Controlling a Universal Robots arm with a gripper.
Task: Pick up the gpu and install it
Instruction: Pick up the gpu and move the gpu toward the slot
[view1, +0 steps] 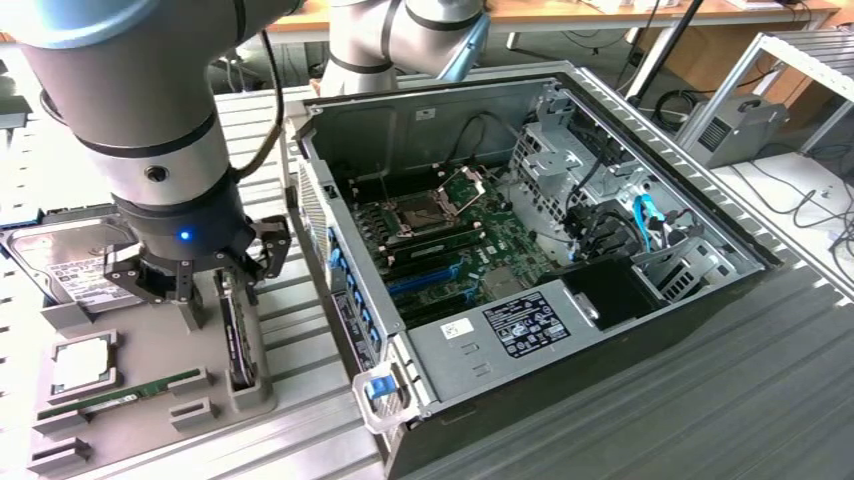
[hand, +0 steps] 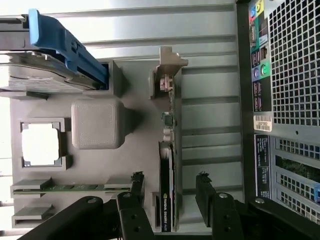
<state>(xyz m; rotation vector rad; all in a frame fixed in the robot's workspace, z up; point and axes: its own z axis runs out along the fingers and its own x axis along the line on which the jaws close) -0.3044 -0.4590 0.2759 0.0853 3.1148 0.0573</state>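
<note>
Bare components stick out near the GPU's bracket. The robot's gripper will next grab the GPU at its flat black shroud (hand: 166, 187), with one finger on the shroud and the other on the back of the circuit board, to install it.
The gpu (view1: 242, 345) stands on edge in a slot of the grey holder tray (view1: 147, 350), to the exterior view's left of the open computer case (view1: 534, 330). In the wrist view the gpu (hand: 166, 165) runs as a thin dark card, with its silver bracket (hand: 170, 62) at the far end. My gripper (view1: 224, 295) hangs straight over the tray, open. Its two black fingers straddle the card's near end, one on each side, with a gap between each finger and the card. Seen from the wrist, the gripper (hand: 170, 182) has nothing clamped in it.
The tray also holds a hard drive (view1: 67, 262) in a blue caddy (hand: 65, 42), a CPU (view1: 83, 365) and a RAM stick (view1: 123, 393). The motherboard (view1: 461, 250) lies exposed inside the case. The case's rear panel (hand: 292, 100) stands close beside the tray.
</note>
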